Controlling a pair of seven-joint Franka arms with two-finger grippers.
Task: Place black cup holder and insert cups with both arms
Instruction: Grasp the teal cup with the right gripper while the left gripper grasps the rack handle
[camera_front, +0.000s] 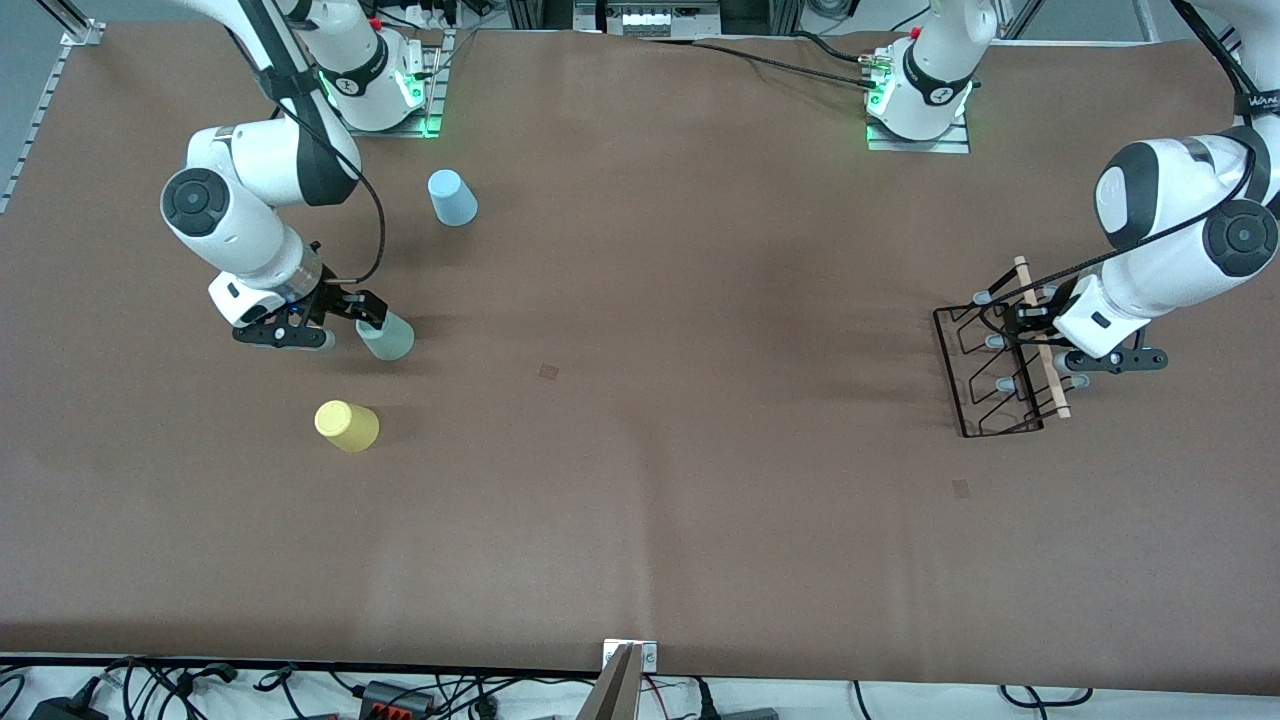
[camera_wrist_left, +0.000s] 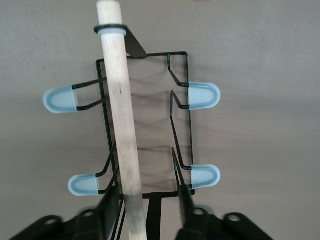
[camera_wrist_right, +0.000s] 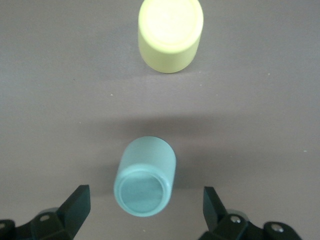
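Note:
My right gripper's fingers stop above the mint green cup's sides, so it is too early to close. My right gripper lowers first, then closes on the cup.
The black cup holder (camera_front: 988, 385) stands on the table toward the left arm's end, its wooden rod (camera_wrist_left: 121, 135) on top and pale-tipped pegs (camera_wrist_left: 202, 95) sticking out at both sides. My left gripper (camera_front: 1040, 345) is over it, open, with its fingers (camera_wrist_left: 184, 202) either side of the rod. The mint green cup (camera_front: 387, 337) stands base up toward the right arm's end. My right gripper (camera_front: 350, 320) is over it, open, and the cup (camera_wrist_right: 145, 177) sits below the fingertips (camera_wrist_right: 77, 200). The yellow cup (camera_front: 347, 425) and blue cup (camera_front: 452, 197) stand close by.
The yellow cup (camera_wrist_right: 170, 35) is nearer to the front camera than the mint cup, the blue cup farther from it. The brown table (camera_front: 650, 400) is bare between the cups and the holder. Cables lie along the table's front edge (camera_front: 400, 690).

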